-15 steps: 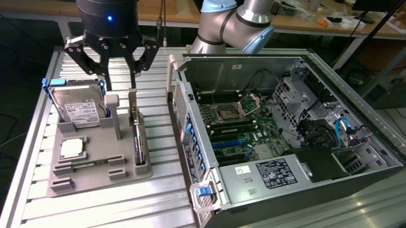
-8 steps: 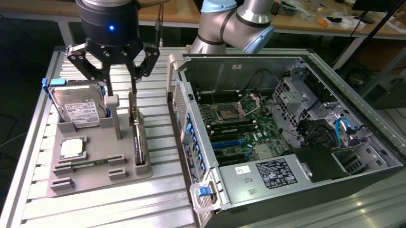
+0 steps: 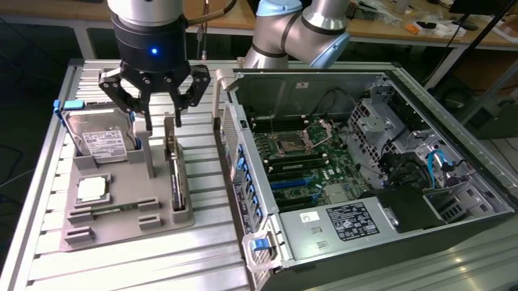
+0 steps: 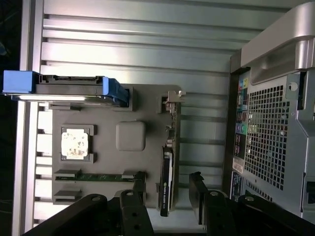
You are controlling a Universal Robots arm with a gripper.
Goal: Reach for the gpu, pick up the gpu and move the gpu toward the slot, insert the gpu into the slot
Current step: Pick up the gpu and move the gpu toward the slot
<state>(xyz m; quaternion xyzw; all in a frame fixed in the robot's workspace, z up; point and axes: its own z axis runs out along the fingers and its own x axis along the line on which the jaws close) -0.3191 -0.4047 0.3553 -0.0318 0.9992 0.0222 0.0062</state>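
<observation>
I should grab the GPU with my gripper across its upper long edge (image 3: 177, 162) next. That edge is free, because the grey fixture holds the GPU along its bottom.
The gpu (image 3: 176, 176) stands on its long edge in a grey fixture (image 3: 121, 224) on the table, at the exterior view's left of the open computer case. In the wrist view the gpu (image 4: 169, 157) is a thin dark strip seen edge-on. My gripper (image 3: 160, 121) hangs open well above the card's middle. The wrist view shows the gripper (image 4: 168, 178) with one black finger (image 4: 133, 206) on each side of the card's line, apart from it. The blue slot (image 3: 295, 181) lies on the green motherboard (image 3: 319, 163) inside the case.
The fixture also holds a silver hard drive (image 3: 101, 142) with blue clips, a square CPU chip (image 3: 93, 189) and a memory stick (image 3: 113, 209). The case's side wall (image 3: 230, 151) rises close beside the gpu. A drive cage and cables (image 3: 404, 151) fill the case's far side.
</observation>
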